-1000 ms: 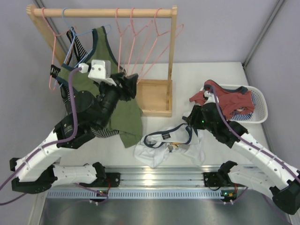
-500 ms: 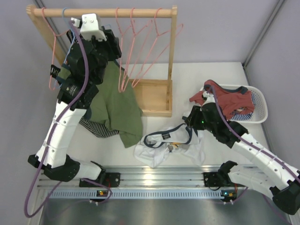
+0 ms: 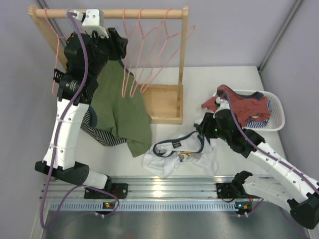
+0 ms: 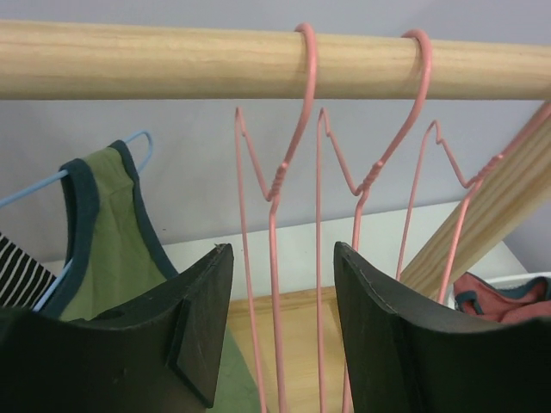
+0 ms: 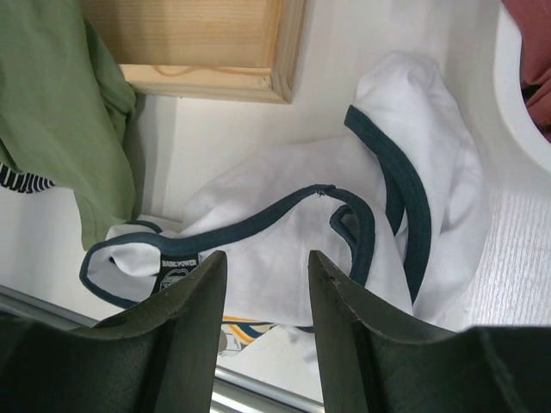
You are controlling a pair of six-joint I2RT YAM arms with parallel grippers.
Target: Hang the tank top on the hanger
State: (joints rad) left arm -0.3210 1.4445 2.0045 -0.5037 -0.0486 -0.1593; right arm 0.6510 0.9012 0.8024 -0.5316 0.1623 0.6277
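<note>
I next need to grab the nearest pink hanger by its near arm below the neck (image 3: 127, 48) (image 4: 275, 274) with my left gripper, so its far arm is free to enter the tank top.
The white tank top (image 3: 180, 155) with navy trim lies crumpled on the table near the front edge. My right gripper (image 3: 203, 131) hovers just over its right side. In the right wrist view that gripper (image 5: 267, 258) is open, with the tank top (image 5: 284, 224) beneath it and nothing pinched. Several pink hangers (image 3: 133, 59) hang from the wooden rod. My left gripper (image 3: 118, 46) is raised up to them. In the left wrist view it (image 4: 282, 258) is open, and the wires of the nearest pink hanger (image 4: 275, 284) pass between the jaws without touching either.
The wooden rack has a top rod (image 3: 149, 13) and a box base (image 3: 163, 103). An olive green tank top (image 3: 122, 109) hangs on a light blue hanger (image 4: 138, 142), over a striped garment (image 3: 102, 135). A white basket (image 3: 275, 110) at the right holds a red garment (image 3: 245, 107).
My left arm has swung up from the olive green top to the rod, bringing its open gripper among the pink hangers. The right arm and the white tank top have stayed in place.
</note>
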